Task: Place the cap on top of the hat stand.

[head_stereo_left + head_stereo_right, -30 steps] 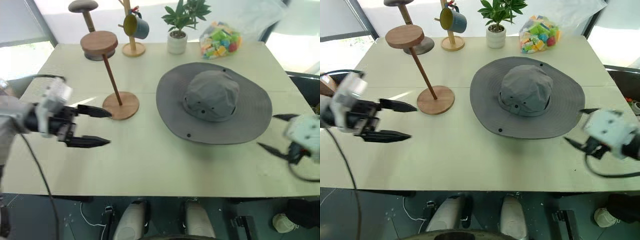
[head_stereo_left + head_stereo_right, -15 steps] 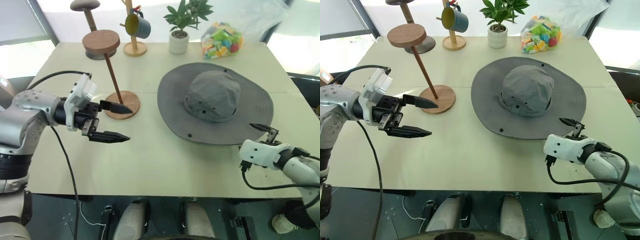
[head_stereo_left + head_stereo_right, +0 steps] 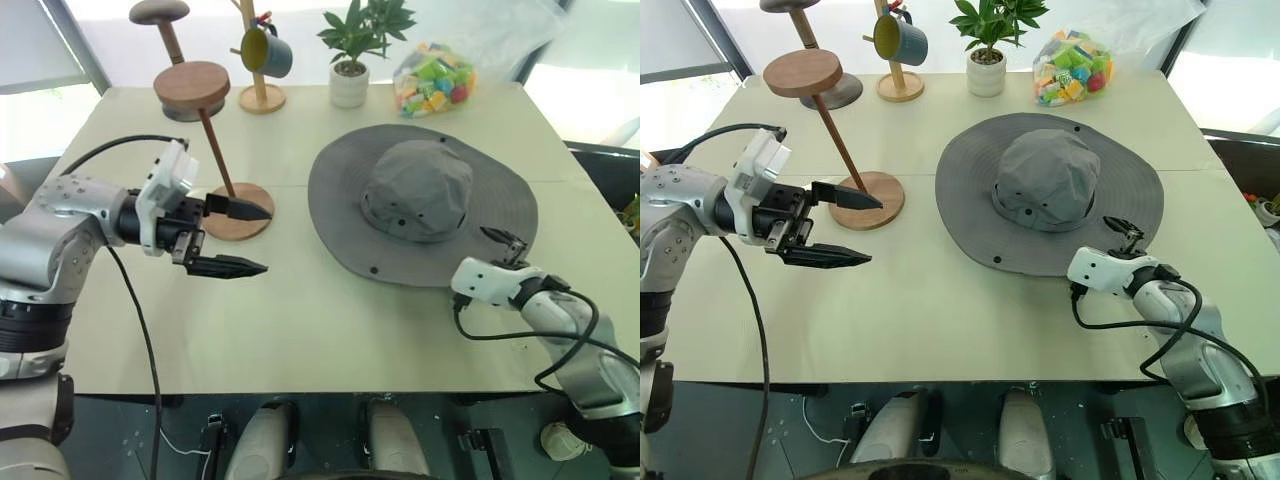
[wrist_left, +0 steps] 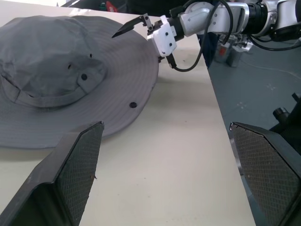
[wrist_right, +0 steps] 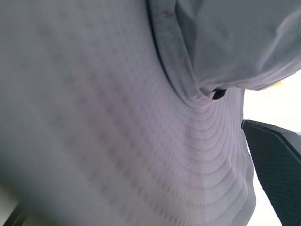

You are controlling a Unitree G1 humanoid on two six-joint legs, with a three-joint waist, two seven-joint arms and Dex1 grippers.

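Observation:
Next, my right gripper takes hold of the cap by the thin edge of its brim, since the cap's top bulges wide and round.
The cap, a grey wide-brimmed sun hat, lies crown up on the table, right of centre. The hat stand leans on a thin rod from its round wooden base at the left. My left gripper is open and empty, pointing right, its upper finger over the base's near edge. My right gripper is open at the brim's near right edge. In the left wrist view one right finger rides above the brim and the other is hidden beneath it. The right wrist view has the brim close up between the fingers.
At the table's back stand a grey-topped stand, a mug tree with a cup, a potted plant and a bag of coloured blocks. The table's bare front lies between my arms.
My right gripper has come forward and down from the table's right edge to the cap's brim. My left gripper has drifted right toward the stand's base. The cap has not moved.

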